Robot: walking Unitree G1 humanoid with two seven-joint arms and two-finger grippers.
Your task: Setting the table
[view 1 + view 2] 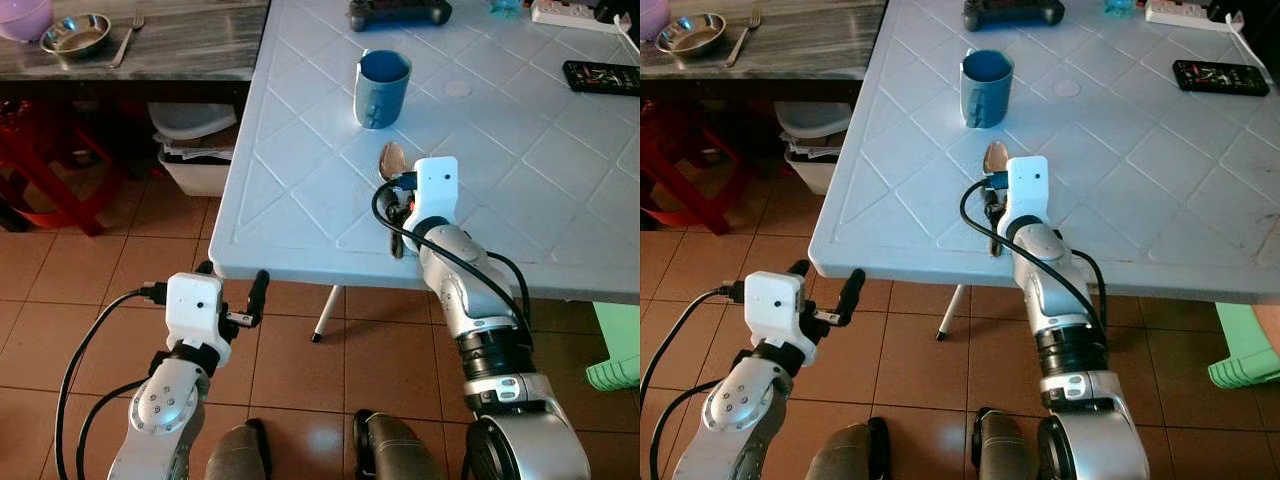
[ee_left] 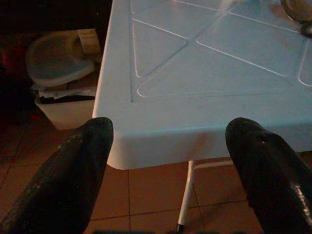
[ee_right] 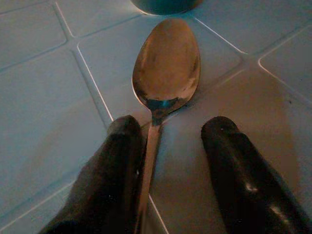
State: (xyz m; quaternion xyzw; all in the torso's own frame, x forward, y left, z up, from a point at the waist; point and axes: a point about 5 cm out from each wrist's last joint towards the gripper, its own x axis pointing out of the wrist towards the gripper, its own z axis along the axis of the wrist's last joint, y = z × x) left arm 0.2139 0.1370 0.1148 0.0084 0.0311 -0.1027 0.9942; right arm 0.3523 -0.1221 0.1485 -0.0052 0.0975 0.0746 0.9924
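Note:
The robot's right gripper will next take the spoon by its slim handle [image 3: 151,141], which keeps its bowl [image 3: 165,63] free, and the job is to set the table.
A metal spoon [image 1: 392,158] lies flat on the light blue plastic table [image 1: 300,230], its bowl pointing at a blue cup [image 1: 381,88] just behind it. My right gripper [image 3: 173,129] rests low over the spoon's handle. It is open, with one finger [image 3: 122,146] right against the handle and the other finger [image 3: 229,151] apart from it. My left gripper [image 1: 232,283] hangs open below the table's near left corner [image 2: 146,141], holding nothing.
On the blue table's far side lie a game controller [image 1: 400,12], a remote [image 1: 600,77] and a power strip [image 1: 575,14]. A dark table at back left carries a steel bowl [image 1: 75,33] and a fork [image 1: 128,38]. A white bin [image 1: 195,150] and a red stool [image 1: 50,170] stand underneath.

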